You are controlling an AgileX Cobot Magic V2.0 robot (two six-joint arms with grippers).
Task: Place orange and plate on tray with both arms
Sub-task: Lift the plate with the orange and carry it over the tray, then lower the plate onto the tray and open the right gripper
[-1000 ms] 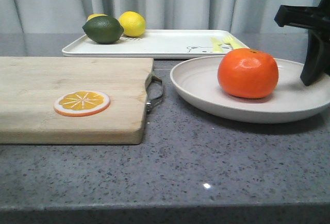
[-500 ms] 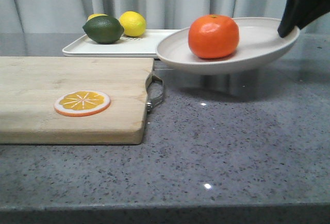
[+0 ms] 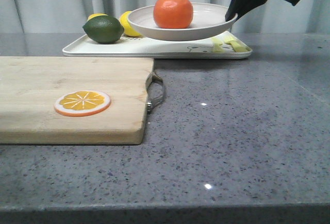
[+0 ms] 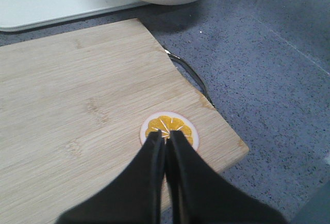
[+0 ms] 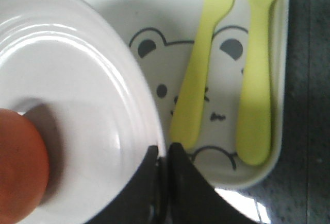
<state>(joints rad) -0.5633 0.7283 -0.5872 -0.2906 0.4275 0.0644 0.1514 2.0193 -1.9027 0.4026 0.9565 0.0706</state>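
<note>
The off-white plate hangs tilted above the white tray in the front view, so my right gripper should keep hold of it for now. I should move it about 8 cm outward, farther over the tray, and lower it about 5 cm first, then open to let go.
The off-white plate (image 3: 206,26) hangs in the air above the white tray (image 3: 154,49), with the whole orange (image 3: 173,11) resting inside it. My right gripper (image 3: 230,15) is shut on the plate's right rim, one finger inside and one outside (image 5: 164,149). In the right wrist view the plate (image 5: 77,95) covers the tray's bear drawing (image 5: 219,110) in part, and the orange (image 5: 20,165) shows at the edge. My left gripper (image 4: 165,136) is shut with nothing in it, hovering over the orange slice (image 4: 180,126) on the cutting board (image 4: 67,105).
A dark green avocado (image 3: 103,29) and yellow lemons (image 3: 126,23) sit at the tray's left end. Yellow cutlery lies at the tray's right end. The wooden cutting board (image 3: 67,95) with its metal handle (image 3: 156,92) fills the left of the grey counter.
The right gripper has carried the plate with the orange up, back and leftward, from beside the tray to over it. The left gripper's earlier position is not shown.
</note>
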